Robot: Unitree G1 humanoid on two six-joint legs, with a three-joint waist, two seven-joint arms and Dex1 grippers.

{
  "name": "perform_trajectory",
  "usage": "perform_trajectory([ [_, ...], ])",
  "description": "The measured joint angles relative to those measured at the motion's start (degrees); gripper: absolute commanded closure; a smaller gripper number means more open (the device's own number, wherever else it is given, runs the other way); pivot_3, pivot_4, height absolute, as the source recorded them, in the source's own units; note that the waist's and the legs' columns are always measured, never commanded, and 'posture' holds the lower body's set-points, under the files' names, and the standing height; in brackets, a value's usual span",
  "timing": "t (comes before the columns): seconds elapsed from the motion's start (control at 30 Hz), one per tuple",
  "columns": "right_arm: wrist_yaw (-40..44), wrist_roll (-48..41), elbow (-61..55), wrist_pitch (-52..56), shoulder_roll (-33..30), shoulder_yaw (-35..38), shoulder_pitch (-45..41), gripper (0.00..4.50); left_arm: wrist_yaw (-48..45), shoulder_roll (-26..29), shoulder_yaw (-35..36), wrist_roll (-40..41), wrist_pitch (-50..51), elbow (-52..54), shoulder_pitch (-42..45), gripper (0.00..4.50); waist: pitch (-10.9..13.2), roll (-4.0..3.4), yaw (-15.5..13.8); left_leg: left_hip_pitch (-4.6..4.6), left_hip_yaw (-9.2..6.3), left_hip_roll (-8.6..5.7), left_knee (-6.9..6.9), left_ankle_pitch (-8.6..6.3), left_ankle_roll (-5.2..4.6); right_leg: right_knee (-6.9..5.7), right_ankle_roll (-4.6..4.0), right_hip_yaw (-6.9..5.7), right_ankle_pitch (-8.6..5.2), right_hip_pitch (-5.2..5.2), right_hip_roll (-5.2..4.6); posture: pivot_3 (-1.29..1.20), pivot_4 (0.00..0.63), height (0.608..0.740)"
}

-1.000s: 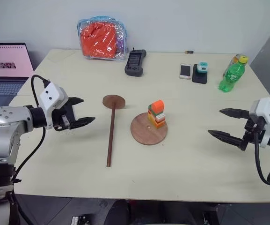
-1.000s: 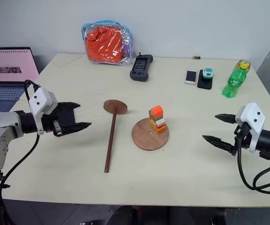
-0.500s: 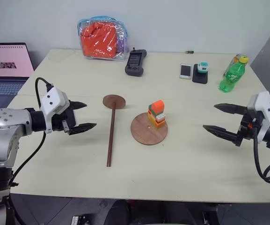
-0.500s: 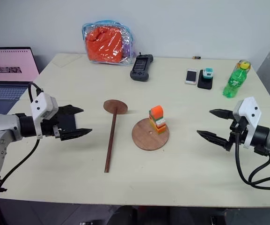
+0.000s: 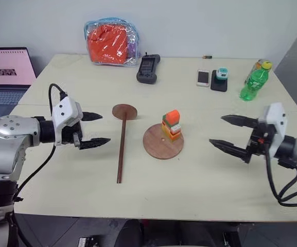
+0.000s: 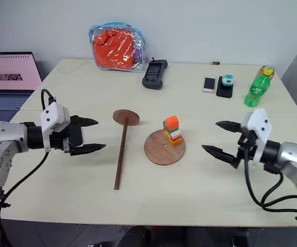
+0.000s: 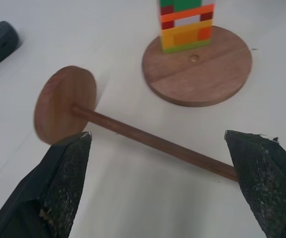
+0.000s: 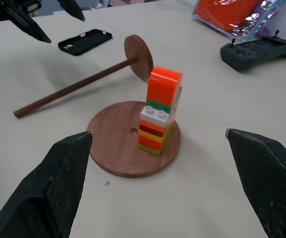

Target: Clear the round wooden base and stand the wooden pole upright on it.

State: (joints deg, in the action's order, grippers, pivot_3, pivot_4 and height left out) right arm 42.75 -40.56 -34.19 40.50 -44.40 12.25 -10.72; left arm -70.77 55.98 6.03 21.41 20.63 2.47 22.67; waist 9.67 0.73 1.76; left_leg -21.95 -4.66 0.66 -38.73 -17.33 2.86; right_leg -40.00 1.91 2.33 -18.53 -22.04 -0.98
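The pole's disc spreads wide, so the robot's left gripper should grab the pole by the pole's narrow body [image 5: 122, 149] next.
The round wooden base [image 5: 158, 147] lies flat at the table's middle with a stack of coloured toy bricks [image 5: 172, 125] standing upright on its far side. Left of it the wooden pole [image 5: 121, 149] lies on the table, its small disc [image 5: 124, 111] at the far end. My left gripper [image 5: 105, 128] hovers open just left of the pole, pointing at it; in the left wrist view the pole [image 7: 147, 139] runs across between the fingers. My right gripper [image 5: 216, 129] hovers open to the right of the base, facing the brick stack [image 8: 158, 111], a short gap away.
Along the far edge sit a clear bag of orange cloth [image 5: 108, 42], a black handheld controller [image 5: 148, 68], a phone [image 5: 203, 77], a small device on a black pad [image 5: 220, 80] and a green bottle [image 5: 254, 81]. A laptop [image 5: 6, 72] stands at the left.
My right gripper has moved left, closer to the base and brick stack. My left gripper has edged slightly toward the pole and rolled a little. Both stay open.
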Motion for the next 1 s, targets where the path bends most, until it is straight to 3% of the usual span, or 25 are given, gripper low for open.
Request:
perform_trajectory([
  [0.23, -18.7, 9.7, -0.8, 2.8, 14.0, -13.6, -3.7, 0.00, 0.0, -2.7, -3.7, 0.5, 0.3, 6.5, -1.0, 0.03, 0.0, -0.01, 0.0, -0.05, 0.01, -0.09, -0.02, 0.01, 0.01, -0.06, 0.00, 0.01, 0.00, -0.09, 0.06, 0.00, 0.150, 0.740],
  [0.37, -23.7, 13.1, 1.8, 4.1, 19.5, -17.8, -5.9, 0.00, -0.1, -4.2, -5.8, 1.0, 0.5, 8.3, -0.1, 0.03, 0.0, -0.01, 0.1, -0.05, 0.02, -0.05, -0.01, 0.01, 0.01, -0.06, 0.00, 0.03, 0.00, -0.14, 0.15, 0.00, 0.150, 0.740],
  [0.57, -27.4, 16.8, 5.8, 3.5, 24.9, -20.3, -7.7, 0.00, -0.5, -5.1, -8.1, 0.7, 0.3, 8.2, 2.5, 0.03, 0.0, -0.02, 0.1, -0.05, 0.04, -0.07, -0.01, 0.01, 0.01, -0.09, 0.00, 0.04, 0.00, -0.16, 0.15, 0.00, 0.150, 0.740],
  [1.0, -25.5, 21.6, 19.0, -1.4, 29.8, -21.0, -13.1, 0.00, -1.3, -7.4, -10.4, 0.3, 0.1, 6.7, 5.5, 0.03, 0.0, -0.01, 0.3, -0.04, 0.04, -0.06, 0.00, 0.01, 0.01, -0.09, 0.00, 0.03, 0.00, -0.19, 0.23, 0.00, 0.150, 0.740],
])
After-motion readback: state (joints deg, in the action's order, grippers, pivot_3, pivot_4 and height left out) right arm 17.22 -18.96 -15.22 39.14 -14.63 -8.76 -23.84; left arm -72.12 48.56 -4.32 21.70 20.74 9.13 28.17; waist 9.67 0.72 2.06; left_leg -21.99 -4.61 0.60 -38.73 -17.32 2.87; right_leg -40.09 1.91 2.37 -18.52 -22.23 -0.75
